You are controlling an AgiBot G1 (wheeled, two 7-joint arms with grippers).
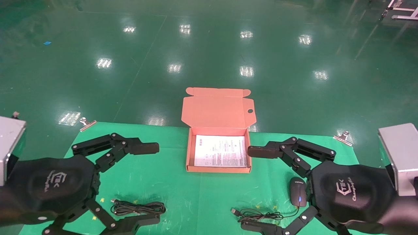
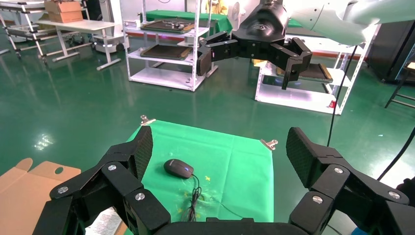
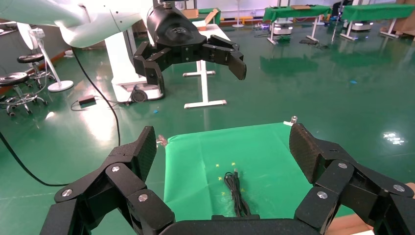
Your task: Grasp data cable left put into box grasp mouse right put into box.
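The mouse's cord spreads into slack loops at its end. The right gripper grabs the cord by its cinched middle point(image 1: 268, 215) next.
The data cable point(image 1: 138, 208), a black cinched bundle, lies on the green cloth at the front left; it also shows in the right wrist view point(image 3: 236, 193). My left gripper point(image 1: 147, 184) hovers wide open above it, empty. The black mouse point(image 1: 298, 191) with a blue light lies at the front right, its thin cord point(image 1: 259, 215) coiled beside it; it also shows in the left wrist view point(image 2: 178, 168). My right gripper point(image 1: 254, 187) hovers wide open beside the mouse, empty. The salmon-orange box point(image 1: 192, 168) sits open at the centre, lid flap point(image 1: 218, 111) standing up behind, with a white printed sheet point(image 1: 220, 151) inside.
The green cloth point(image 1: 202, 195) covers the table, held by metal clips at the far left corner point(image 1: 87, 124) and the far right corner point(image 1: 342, 136). Grey housings stand at the left edge point(image 1: 9, 137) and the right edge point(image 1: 400, 153). Glossy green floor lies beyond.
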